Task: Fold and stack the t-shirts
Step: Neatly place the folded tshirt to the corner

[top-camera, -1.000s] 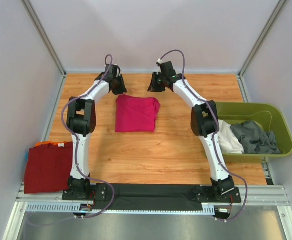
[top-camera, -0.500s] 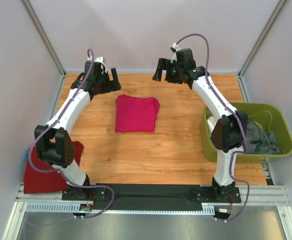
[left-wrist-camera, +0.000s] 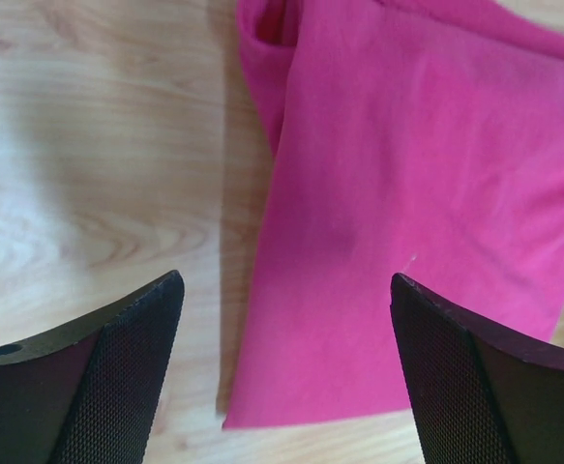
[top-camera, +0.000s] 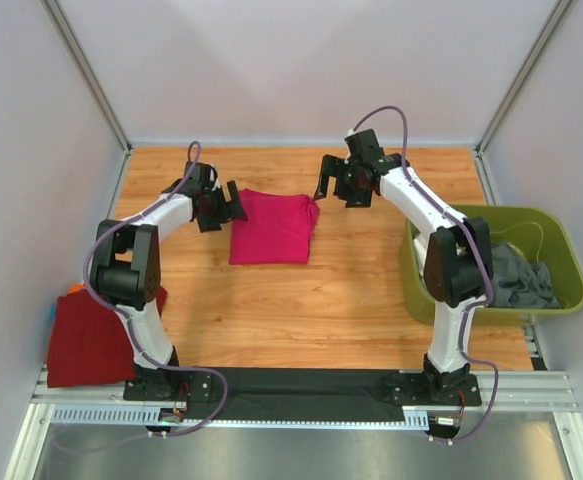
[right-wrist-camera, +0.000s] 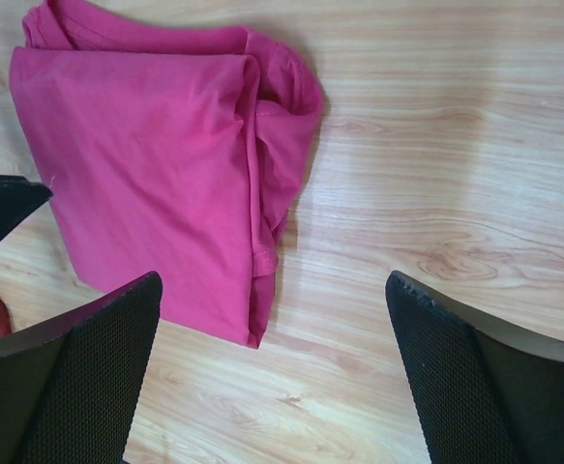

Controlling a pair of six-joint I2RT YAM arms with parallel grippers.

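The left gripper isn't ready to close on the cloth yet and should move about 4 cm outward and come down about 3 cm first: its fingers are above the flat, undented cloth.
A folded magenta-pink t-shirt (top-camera: pixel 270 228) lies flat on the wooden table, seen close in the left wrist view (left-wrist-camera: pixel 407 184) and the right wrist view (right-wrist-camera: pixel 156 155). My left gripper (top-camera: pixel 228 207) hovers open over its left edge; the cloth's near corner shows between the fingers (left-wrist-camera: pixel 117 377), untouched. At the shirt's far right corner hangs my right gripper (top-camera: pixel 332 189), open, its fingers (right-wrist-camera: pixel 494 377) spanning the shirt's bunched right edge and bare wood. A folded dark red t-shirt (top-camera: pixel 86 335) rests at the near left. A grey t-shirt (top-camera: pixel 526 275) sits in the bin.
An olive-green bin (top-camera: pixel 561 250) stands at the right edge, partly behind my right arm. Grey walls close in the table on three sides. A black strip (top-camera: pixel 301 385) runs between the arm bases at the near edge.
Both grippers have opened. Both arms lifted away from the magenta shirt's far edge, then the left came back down over its left edge, while the right stayed raised near the far right corner. The shirt has not moved.
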